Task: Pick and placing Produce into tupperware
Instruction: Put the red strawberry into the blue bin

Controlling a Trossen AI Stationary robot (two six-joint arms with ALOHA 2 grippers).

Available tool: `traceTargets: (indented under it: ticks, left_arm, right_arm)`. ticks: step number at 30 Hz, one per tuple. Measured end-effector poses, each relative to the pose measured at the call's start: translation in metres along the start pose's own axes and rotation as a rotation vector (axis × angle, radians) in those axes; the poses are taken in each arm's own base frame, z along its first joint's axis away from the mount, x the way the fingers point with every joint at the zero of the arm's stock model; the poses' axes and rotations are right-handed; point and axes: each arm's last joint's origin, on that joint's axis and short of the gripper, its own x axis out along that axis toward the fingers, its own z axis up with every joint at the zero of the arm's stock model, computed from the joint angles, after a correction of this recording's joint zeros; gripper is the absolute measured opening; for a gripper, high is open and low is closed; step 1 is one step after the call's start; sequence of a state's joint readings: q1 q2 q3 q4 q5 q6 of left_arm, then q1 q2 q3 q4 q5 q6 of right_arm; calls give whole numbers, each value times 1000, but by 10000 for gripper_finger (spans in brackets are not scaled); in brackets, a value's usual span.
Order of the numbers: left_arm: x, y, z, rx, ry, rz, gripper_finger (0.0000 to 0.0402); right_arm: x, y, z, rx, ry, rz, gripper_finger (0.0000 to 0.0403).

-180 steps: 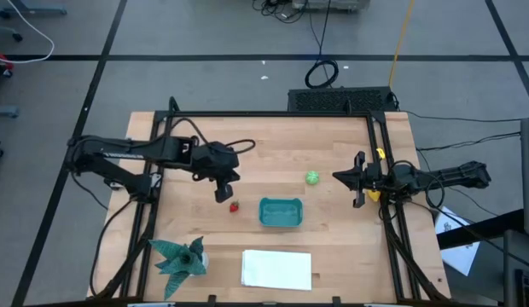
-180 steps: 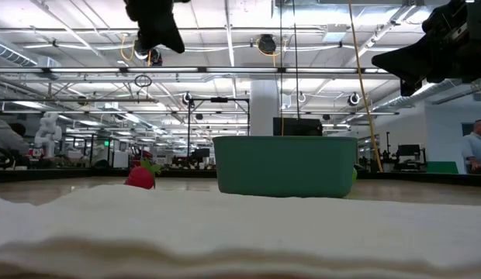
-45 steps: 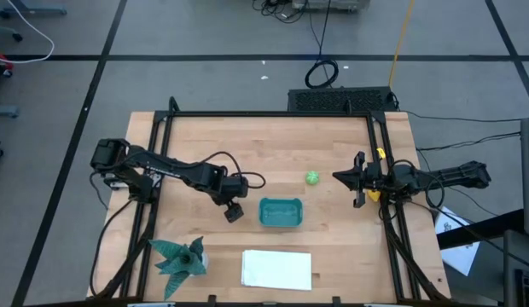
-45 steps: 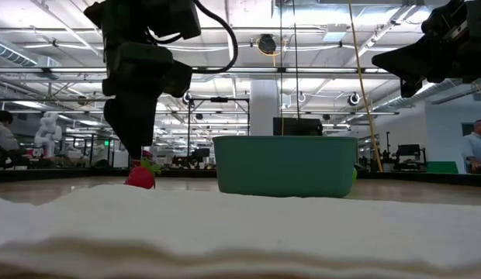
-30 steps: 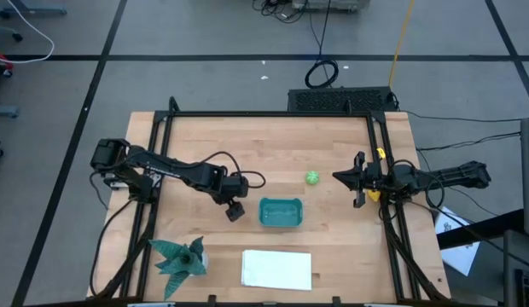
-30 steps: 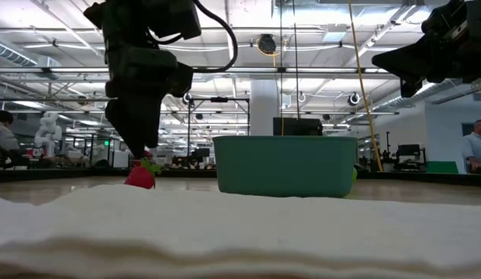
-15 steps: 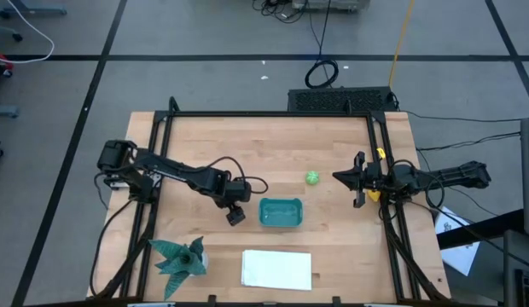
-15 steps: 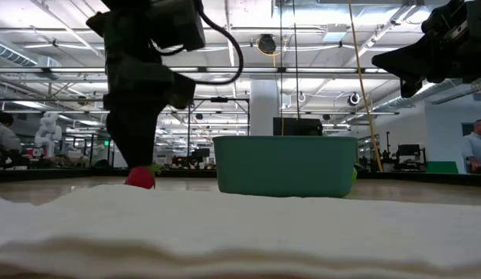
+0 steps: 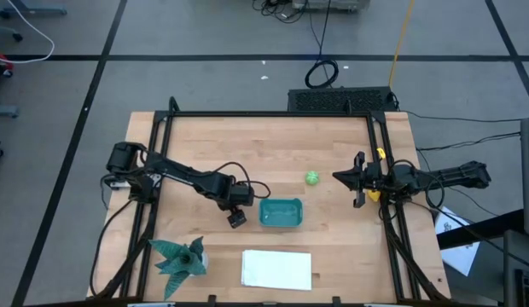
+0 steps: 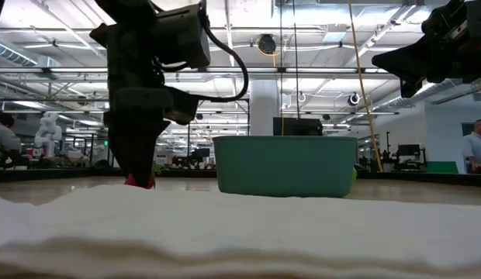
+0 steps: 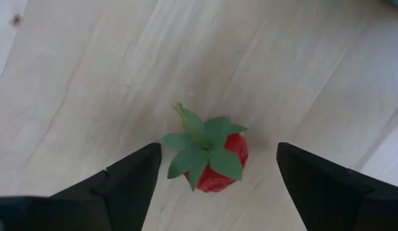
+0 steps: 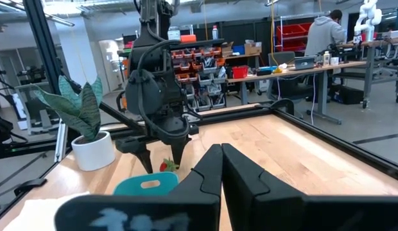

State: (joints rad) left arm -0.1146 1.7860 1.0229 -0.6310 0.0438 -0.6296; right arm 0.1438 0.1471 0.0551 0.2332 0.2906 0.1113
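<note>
My left gripper grabs the strawberry's red body (image 11: 218,178) under the leaves next. Then the strawberry goes into the teal tupperware.
The red produce, a tiny strawberry with green leaves (image 11: 212,162), lies on the wood table just left of the teal tupperware (image 9: 281,212). My left gripper (image 11: 218,160) points straight down over it, open, one finger on each side of the fruit with a gap to both. In the low view the left gripper (image 10: 140,174) hides most of the strawberry (image 10: 140,184). A light green round fruit (image 9: 312,178) lies on the table beyond the tub. My right gripper (image 9: 340,177) waits shut at the table's right side, well above the table.
A spiky teal-green plant in a white pot (image 9: 181,256) stands at the near left. A flat white rectangle (image 9: 276,269) lies at the near edge. A dark frame (image 9: 247,114) runs around the table. The wood between the tub and my right arm is bare but for the light green fruit.
My left gripper has come down over the strawberry and a little toward the table's near edge, staying open, until its fingers stand on either side of the fruit. The strawberry has stayed where it was.
</note>
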Motion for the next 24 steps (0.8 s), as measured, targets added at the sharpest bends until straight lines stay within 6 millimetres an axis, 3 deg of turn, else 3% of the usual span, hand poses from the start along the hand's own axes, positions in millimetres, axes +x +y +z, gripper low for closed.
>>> traceTargets:
  ticks: [24]
  left_arm:
    - [3, 1, 0, 28, -9, 17, 313]
  right_arm:
    - [0, 0, 0, 0, 0, 0, 0]
